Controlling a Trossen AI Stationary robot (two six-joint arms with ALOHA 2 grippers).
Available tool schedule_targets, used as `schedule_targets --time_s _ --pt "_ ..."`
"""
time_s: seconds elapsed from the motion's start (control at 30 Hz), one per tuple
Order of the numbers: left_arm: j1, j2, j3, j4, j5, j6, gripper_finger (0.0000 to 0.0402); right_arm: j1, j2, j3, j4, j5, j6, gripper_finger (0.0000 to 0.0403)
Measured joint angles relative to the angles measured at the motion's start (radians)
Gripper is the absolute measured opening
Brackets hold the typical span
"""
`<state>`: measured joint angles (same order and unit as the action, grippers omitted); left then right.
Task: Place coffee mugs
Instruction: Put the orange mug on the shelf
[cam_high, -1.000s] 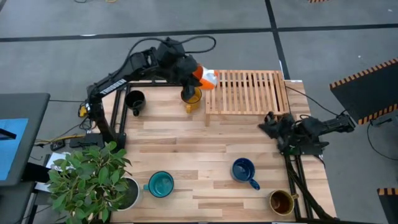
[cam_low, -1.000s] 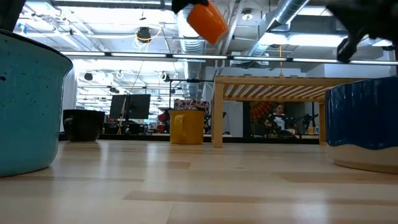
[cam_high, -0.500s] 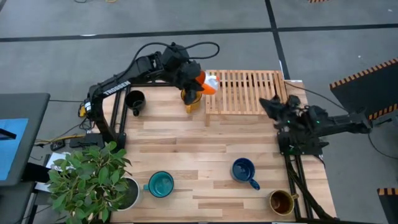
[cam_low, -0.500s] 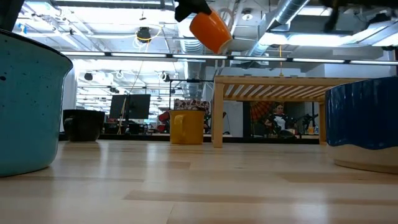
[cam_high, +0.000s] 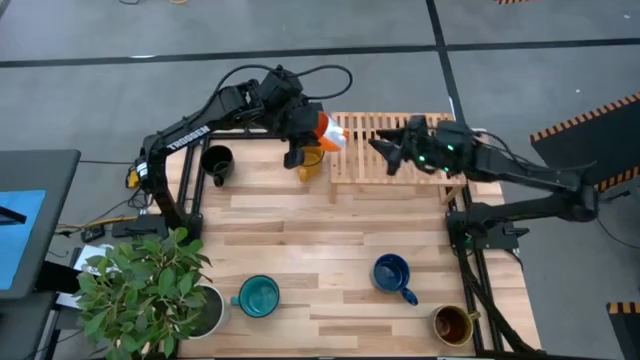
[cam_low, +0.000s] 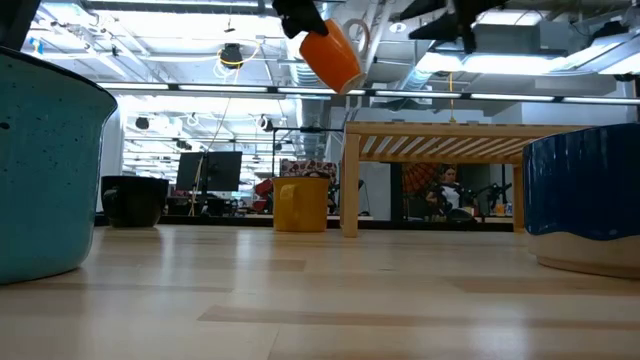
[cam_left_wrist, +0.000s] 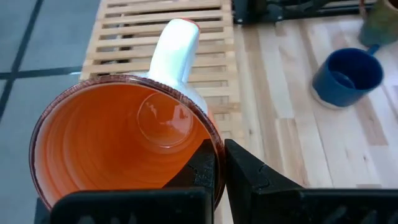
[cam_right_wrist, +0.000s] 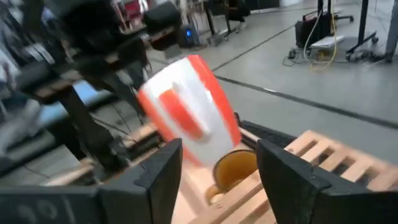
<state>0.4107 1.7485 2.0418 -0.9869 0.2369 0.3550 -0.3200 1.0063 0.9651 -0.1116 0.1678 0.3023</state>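
Note:
My right gripper needs to grab the orange mug by its handle next. Then it can place the mug on the wooden slatted rack.
My left gripper (cam_high: 310, 138) is shut on the orange mug (cam_high: 328, 130), high above the yellow mug (cam_high: 310, 160) at the left end of the wooden slatted rack (cam_high: 400, 150). The orange mug also shows in the low view (cam_low: 328, 55). My right gripper (cam_high: 385, 150) is open and empty above the rack, its fingers pointing at the orange mug (cam_right_wrist: 186, 112) from the right. The black mug (cam_high: 217, 160) stands at the far left. The teal (cam_high: 259, 296), dark blue (cam_high: 391, 272) and olive-brown (cam_high: 452, 323) mugs stand near the front edge. My left gripper pinches the orange mug's rim (cam_left_wrist: 210, 163), one finger inside the mug and one outside, about a quarter turn round the rim from the white handle (cam_left_wrist: 177, 43). The fingers come from the table's left, slanting down. The mug is lifted clear and tilted, with its handle toward the rack.
A potted plant in a white pot (cam_high: 150, 290) stands at the near left corner. Bare wood lies in the middle of the table (cam_high: 320, 230). The rack stands on legs (cam_low: 350, 180) at the far right.
My right arm has risen from the table's right edge and swung toward the far left, over the rack, and now points at the orange mug. My left gripper has kept the orange mug up in nearly the same place.

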Motion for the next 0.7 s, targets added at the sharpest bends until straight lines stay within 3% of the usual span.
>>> schedule_targets --time_s 0.2,0.43,0.53,0.7 --pt "0.000 0.002 0.000 0.013 0.016 0.001 0.0000 -0.034 0.127 0.104 -0.004 -0.124 -0.178 0.0238" --pt "-0.002 0.003 0.000 0.020 0.011 -0.001 0.0000 -0.069 0.200 0.178 -0.024 -0.224 -0.222 0.0231" --pt "-0.004 0.004 0.000 0.027 0.000 -0.004 0.0000 -0.082 0.227 0.186 -0.023 -0.312 -0.223 0.0230" --pt "-0.004 0.004 0.000 0.047 -0.008 -0.025 0.0000 -0.084 0.265 0.186 -0.012 -0.324 -0.225 0.0230"
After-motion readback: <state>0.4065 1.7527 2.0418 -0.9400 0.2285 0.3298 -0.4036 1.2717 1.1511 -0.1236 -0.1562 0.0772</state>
